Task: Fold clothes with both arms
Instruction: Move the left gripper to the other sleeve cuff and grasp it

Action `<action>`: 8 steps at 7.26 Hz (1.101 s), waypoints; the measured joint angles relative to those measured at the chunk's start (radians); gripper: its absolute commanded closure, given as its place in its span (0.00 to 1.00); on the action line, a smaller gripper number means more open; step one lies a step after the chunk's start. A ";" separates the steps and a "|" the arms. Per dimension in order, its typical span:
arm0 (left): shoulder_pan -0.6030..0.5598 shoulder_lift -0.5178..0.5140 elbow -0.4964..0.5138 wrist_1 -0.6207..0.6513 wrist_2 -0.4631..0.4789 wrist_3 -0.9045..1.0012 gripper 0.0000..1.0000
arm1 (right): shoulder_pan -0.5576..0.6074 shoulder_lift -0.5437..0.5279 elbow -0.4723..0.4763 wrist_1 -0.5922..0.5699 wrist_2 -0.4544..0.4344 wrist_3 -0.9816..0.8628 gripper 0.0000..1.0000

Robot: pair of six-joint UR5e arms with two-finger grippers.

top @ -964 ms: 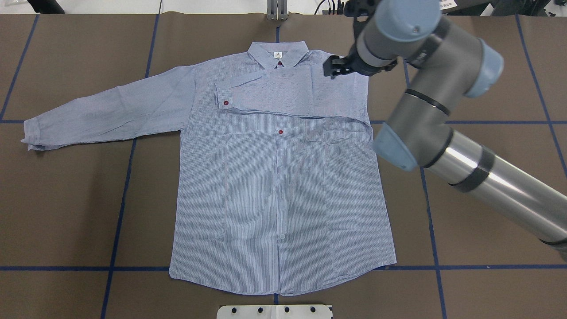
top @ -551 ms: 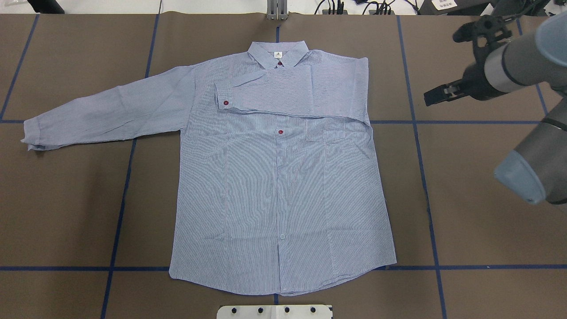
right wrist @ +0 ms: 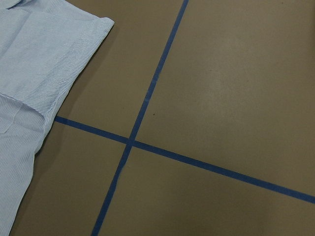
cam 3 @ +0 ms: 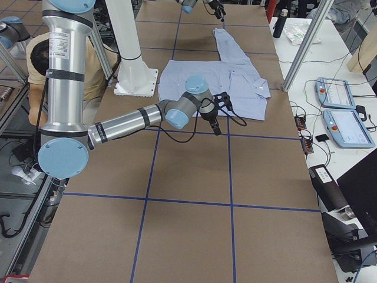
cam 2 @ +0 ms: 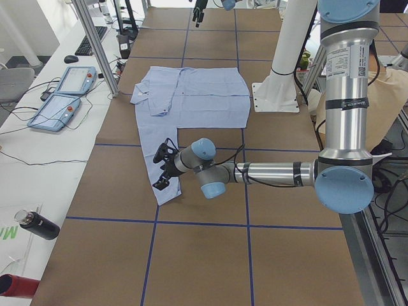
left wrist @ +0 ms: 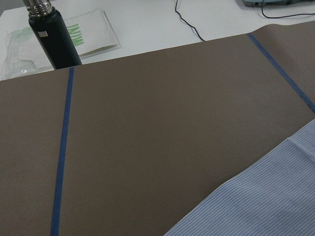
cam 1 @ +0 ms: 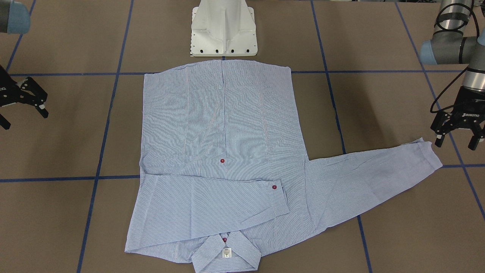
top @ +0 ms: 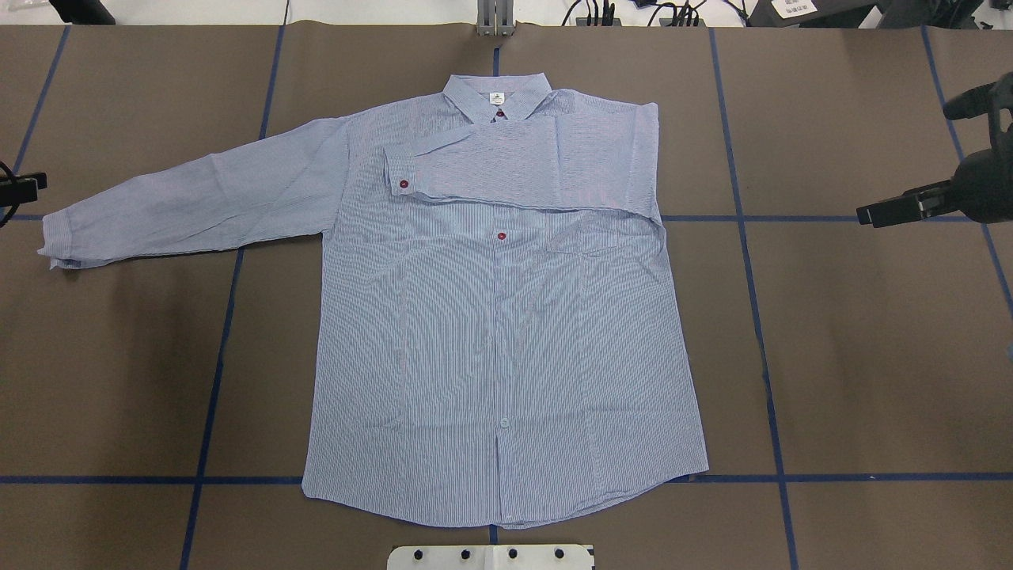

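My left gripper is about to grab the outstretched sleeve by its cuff (cam 1: 426, 153). Then it can fold that sleeve across the shirt's body (cam 1: 222, 118).
The light-blue striped shirt (top: 506, 332) lies flat, front up, collar (top: 496, 93) at the far side. One sleeve is folded across the chest (top: 506, 162). The other sleeve (top: 190, 198) stretches out to the left, with its cuff (cam 1: 426, 153) near my left gripper. My left gripper (cam 1: 456, 143) is open and empty, just beyond that cuff, and it barely shows at the overhead view's edge (top: 20, 188). My right gripper (cam 1: 24, 120) is open and empty, off the shirt to the right (top: 874, 214). The wrist views show shirt edges (left wrist: 266, 196) (right wrist: 44, 64) and brown table.
The white pedestal base (cam 1: 223, 30) stands at the shirt's hem side. Blue tape lines (top: 760, 317) cross the brown table cover. A black bottle (left wrist: 53, 37) stands on the white bench past the table's far edge, towards the left. Teach pendants (cam 2: 64, 95) lie beyond the far edge.
My right arm has pulled away from the shirt's shoulder to the right, off the shirt. The folded sleeve stays across the chest. My left gripper has come into view at the left edge.
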 measured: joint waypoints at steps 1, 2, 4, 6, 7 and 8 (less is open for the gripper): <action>0.045 0.008 0.029 -0.043 0.006 -0.042 0.00 | 0.001 -0.004 -0.001 0.006 0.001 0.000 0.00; 0.086 0.017 0.052 -0.065 0.016 -0.069 0.05 | 0.001 -0.004 -0.001 0.008 0.002 0.001 0.00; 0.136 0.025 0.085 -0.093 0.032 -0.087 0.33 | 0.001 0.002 -0.001 0.008 0.003 0.001 0.00; 0.148 0.025 0.102 -0.102 0.031 -0.086 0.40 | 0.001 0.009 0.000 0.009 0.003 0.001 0.00; 0.149 0.023 0.110 -0.102 0.030 -0.083 0.40 | 0.001 0.010 0.001 0.009 0.004 0.001 0.00; 0.149 0.020 0.119 -0.100 0.030 -0.081 0.48 | 0.001 0.011 0.002 0.010 0.004 0.001 0.00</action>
